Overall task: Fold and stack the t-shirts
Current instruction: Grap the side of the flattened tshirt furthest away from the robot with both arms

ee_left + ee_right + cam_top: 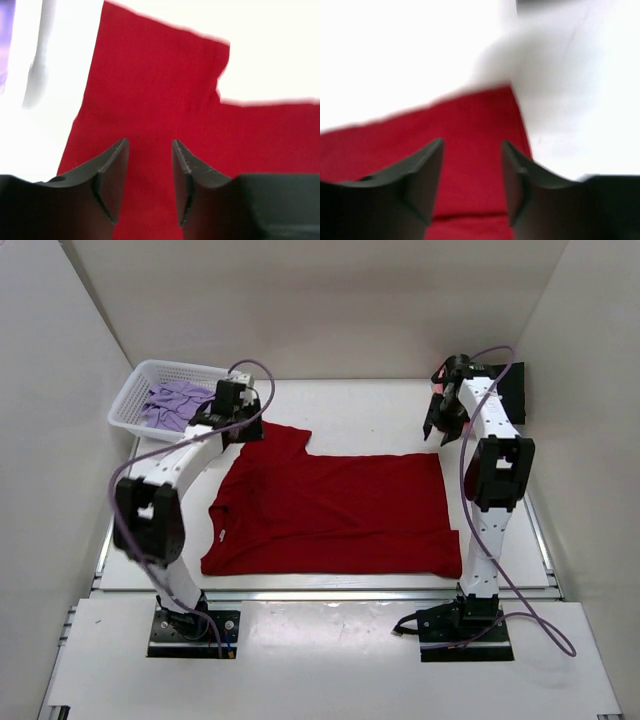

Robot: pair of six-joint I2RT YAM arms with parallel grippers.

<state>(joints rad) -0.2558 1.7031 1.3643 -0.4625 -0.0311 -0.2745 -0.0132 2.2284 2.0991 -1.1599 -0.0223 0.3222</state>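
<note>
I will next grab the red t-shirt's sleeve at its base, by the sleeve's outer edge, with my left gripper to fold the t-shirt's far side over.
A bright red t-shirt (335, 510) lies spread flat on the white table, one sleeve pointing to the far left. My left gripper (243, 428) hovers open over that sleeve (150, 100), jaws apart with nothing between them. My right gripper (441, 427) hovers open above the shirt's far right corner (485, 130), holding nothing. A pale lavender t-shirt (176, 404) lies crumpled in the white mesh basket (133, 398) at the far left. A black cloth (508, 392) shows behind the right arm at the far right, with a bit of pink (438, 386) next to it.
White walls close in the table on the left, back and right. The basket stands just left of my left gripper. Purple cables (520, 590) hang from both arms.
</note>
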